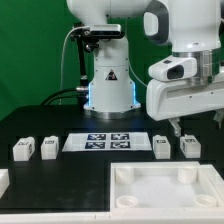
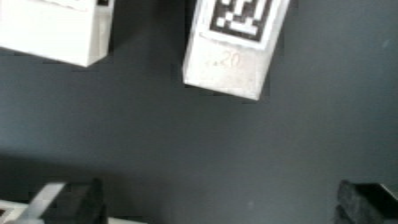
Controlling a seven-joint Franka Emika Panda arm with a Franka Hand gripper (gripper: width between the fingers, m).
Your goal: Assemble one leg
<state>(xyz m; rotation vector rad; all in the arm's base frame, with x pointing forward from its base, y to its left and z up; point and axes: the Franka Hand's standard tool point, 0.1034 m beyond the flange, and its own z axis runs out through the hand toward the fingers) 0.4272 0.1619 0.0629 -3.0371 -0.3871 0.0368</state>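
Note:
Next, my gripper grabs the leg by its square tagged body [image 1: 190, 147] [image 2: 237, 48] to fit the leg into a round socket of the white tray.
Four small white legs with square tags stand on the black table. Two are at the exterior view's left [image 1: 23, 150] [image 1: 48, 148] and two at its right [image 1: 162, 146] [image 1: 190, 147]. My gripper [image 1: 185, 128] hangs just above and behind the right pair. In the wrist view a tagged leg [image 2: 235, 50] and a second leg [image 2: 54, 35] lie ahead of my gripper [image 2: 222, 205]. Its dark fingers [image 2: 71, 200] stand wide apart with only bare table between them. It is open and holds nothing.
The large flat white tray-like part with round sockets [image 1: 150, 200] lies at the front right. The marker board [image 1: 108, 142] lies in the middle between the leg pairs. Another white part [image 1: 3, 180] shows at the left edge. The robot base [image 1: 108, 80] stands behind.

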